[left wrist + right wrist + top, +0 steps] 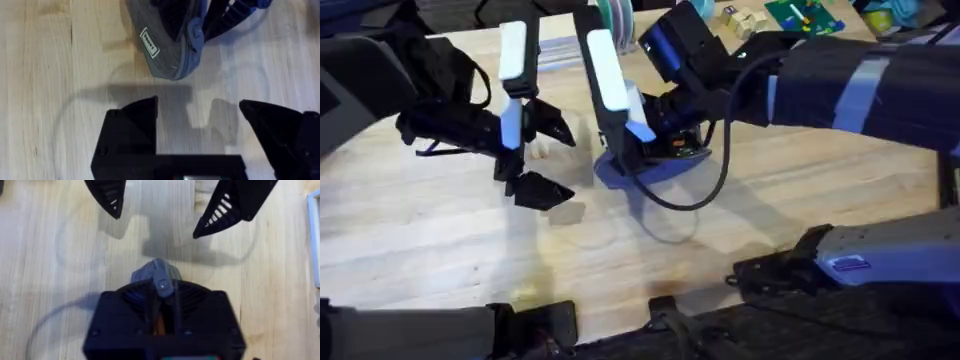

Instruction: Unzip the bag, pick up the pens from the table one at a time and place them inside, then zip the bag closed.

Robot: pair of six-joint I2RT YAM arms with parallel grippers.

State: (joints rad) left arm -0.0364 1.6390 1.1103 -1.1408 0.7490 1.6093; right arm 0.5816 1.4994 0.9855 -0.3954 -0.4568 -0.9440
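Note:
My left gripper needs to take the bag by its labelled end [610, 173] [167, 61] next, because that end sticks out free and my right gripper covers most of the bag.
The blue-grey bag [618, 178] is held up over the table [440, 230] near the middle, mostly covered by my right gripper [648, 148]. In the right wrist view the right gripper [160, 297] is shut on the bag's rounded end [155, 271], where a small zip pull shows. A thin orange sliver shows between its fingers; I cannot tell what it is. My left gripper [552, 160] hangs open just left of the bag, holding nothing. The left wrist view shows the left gripper [199, 105] above bare wood, a short way from the bag's labelled end [167, 50]. No pens lie loose in view.
A black cable [692, 198] loops from my right arm through the air above the table. A white slatted box [558, 52] stands at the back, its edge [315, 240] also in the right wrist view. Coloured clutter [805, 15] sits at the far right corner.

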